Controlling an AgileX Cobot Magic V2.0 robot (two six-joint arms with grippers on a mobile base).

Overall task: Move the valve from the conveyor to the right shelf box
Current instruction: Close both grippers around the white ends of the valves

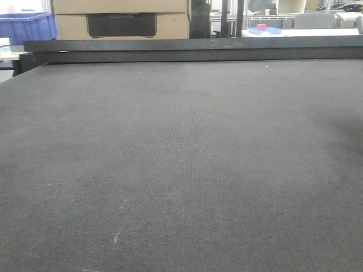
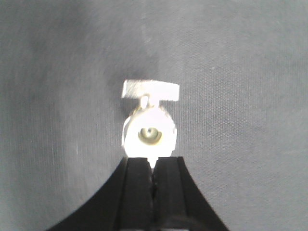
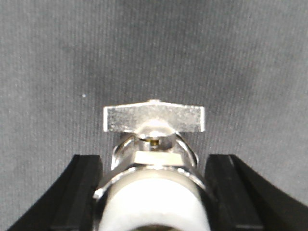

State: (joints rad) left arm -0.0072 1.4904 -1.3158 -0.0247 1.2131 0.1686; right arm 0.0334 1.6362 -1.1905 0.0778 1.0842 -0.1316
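Observation:
My left gripper should next grab the valve by its round white port end (image 2: 150, 132) to move it from the conveyor to the right shelf box.
The conveyor (image 1: 181, 170) is a wide dark grey woven belt with a black raised rail (image 1: 193, 50) at its far edge. No valve or gripper shows in the front view. In the right wrist view a shiny metal valve (image 3: 154, 120) with a flat T-handle and a white port sits deep between the black fingers. My right gripper (image 3: 154, 159) is shut on it, with the pads against its sides. In the left wrist view my left gripper (image 2: 153, 161) is shut and empty. A bright valve (image 2: 149, 127) lies on the belt just beyond its tips.
Behind the rail stand a cardboard box (image 1: 119, 20), a blue crate (image 1: 28, 25) at the left, and a white table with a blue dish (image 1: 264, 29) at the right. Grey belt fills both wrist views around the valves.

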